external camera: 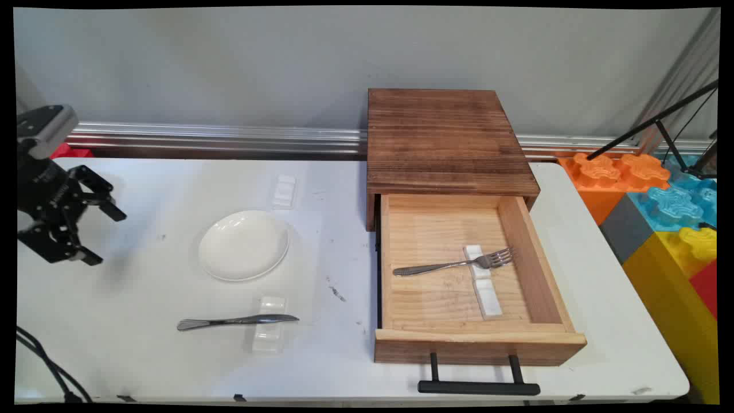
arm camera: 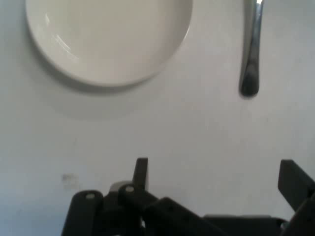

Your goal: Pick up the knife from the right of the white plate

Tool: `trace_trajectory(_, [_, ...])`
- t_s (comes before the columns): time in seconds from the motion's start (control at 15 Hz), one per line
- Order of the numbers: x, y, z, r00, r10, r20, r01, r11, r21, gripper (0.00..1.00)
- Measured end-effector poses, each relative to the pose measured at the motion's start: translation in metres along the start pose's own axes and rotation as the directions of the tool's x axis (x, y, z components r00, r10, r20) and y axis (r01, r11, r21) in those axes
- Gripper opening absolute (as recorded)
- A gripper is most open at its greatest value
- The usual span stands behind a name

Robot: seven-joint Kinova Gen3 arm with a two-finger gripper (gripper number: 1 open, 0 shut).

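The table knife should be grabbed next by my gripper, by its handle near the blade. Then I will put the knife down beside the fork in the drawer.
My black gripper hovers open over the table's left side, with nothing between its fingers. A white plate lies to its right; the hand view shows the plate at the top left. A steel knife rests on a clear rest near the front edge; its handle shows in the hand view's upper right. A fork lies across a white rest inside the open wooden drawer.
The wooden cabinet stands at the back middle, and its drawer's black handle juts over the table's front edge. Another clear rest lies behind the plate. Big coloured blocks stand beside the table's right end.
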State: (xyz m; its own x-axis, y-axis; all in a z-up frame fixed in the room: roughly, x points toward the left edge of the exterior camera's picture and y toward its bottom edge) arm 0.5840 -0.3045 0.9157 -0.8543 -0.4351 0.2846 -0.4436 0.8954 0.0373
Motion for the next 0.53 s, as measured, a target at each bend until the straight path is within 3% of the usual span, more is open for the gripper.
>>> trace_trajectory(0.33, [0.017,0.015,0.032,0.997,-0.012,-0.076,0.007,0.998,-0.065,1.00])
trace_trajectory(0.53, [0.022,0.025,0.049,0.994,-0.015,-0.108,0.007,0.997,-0.082,1.00])
